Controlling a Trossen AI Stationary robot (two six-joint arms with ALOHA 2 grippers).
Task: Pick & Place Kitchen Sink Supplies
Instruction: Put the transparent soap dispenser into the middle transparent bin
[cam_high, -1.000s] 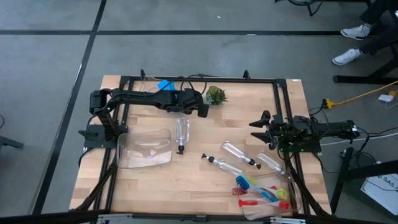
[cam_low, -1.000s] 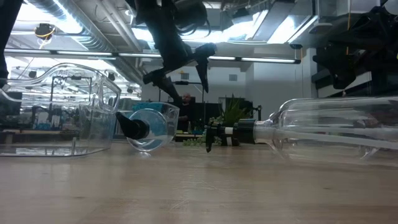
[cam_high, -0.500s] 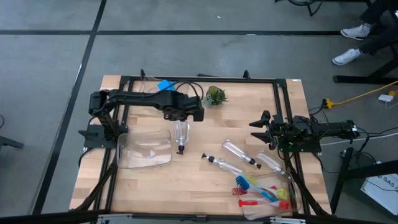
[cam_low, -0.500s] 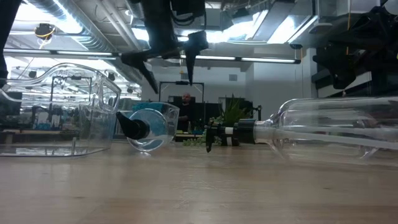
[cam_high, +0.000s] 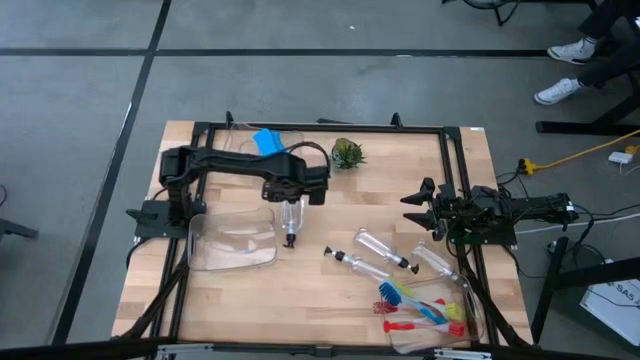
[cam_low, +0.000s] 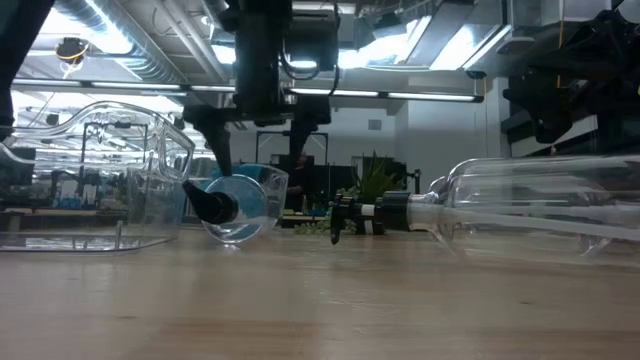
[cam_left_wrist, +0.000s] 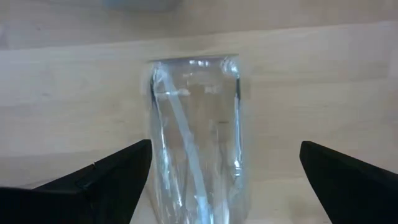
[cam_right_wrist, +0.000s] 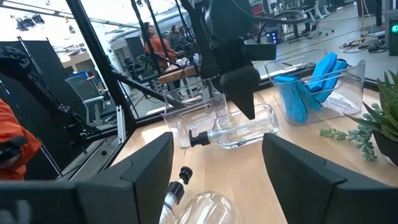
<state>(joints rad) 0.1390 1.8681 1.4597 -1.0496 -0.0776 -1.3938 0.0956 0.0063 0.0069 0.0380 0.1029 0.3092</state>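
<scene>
The pump bottle should go into the clear bin (cam_high: 233, 240), so next I should grab the bottle by its clear body (cam_high: 291, 213) with my left gripper.
A clear pump bottle (cam_high: 292, 215) lies on its side on the wooden table, its black pump top (cam_high: 291, 239) toward the near edge. My left gripper (cam_high: 293, 193) hangs open over the bottle's base end, pointing down. In the left wrist view its two fingers stand on either side of the bottle (cam_left_wrist: 196, 137) without touching it. The low view shows the left gripper (cam_low: 260, 150) just above the bottle (cam_low: 235, 205). My right gripper (cam_high: 420, 206) waits open at the table's right edge. A blue sponge (cam_high: 265, 140) sits in a clear bin at the far edge.
A clear bin (cam_high: 232, 240) stands just left of the bottle. Three more pump bottles (cam_high: 385, 250) lie right of centre. Red, blue and yellow-green brushes (cam_high: 420, 310) lie in a clear bin at the near right corner. A small green plant (cam_high: 347, 153) stands at the far edge.
My left gripper has moved toward the table's left and near edges, from beside the plant to over the lying bottle. It has tipped from slanting to pointing straight down, rolled about its axis and come lower. The bottle has stayed where it was.
</scene>
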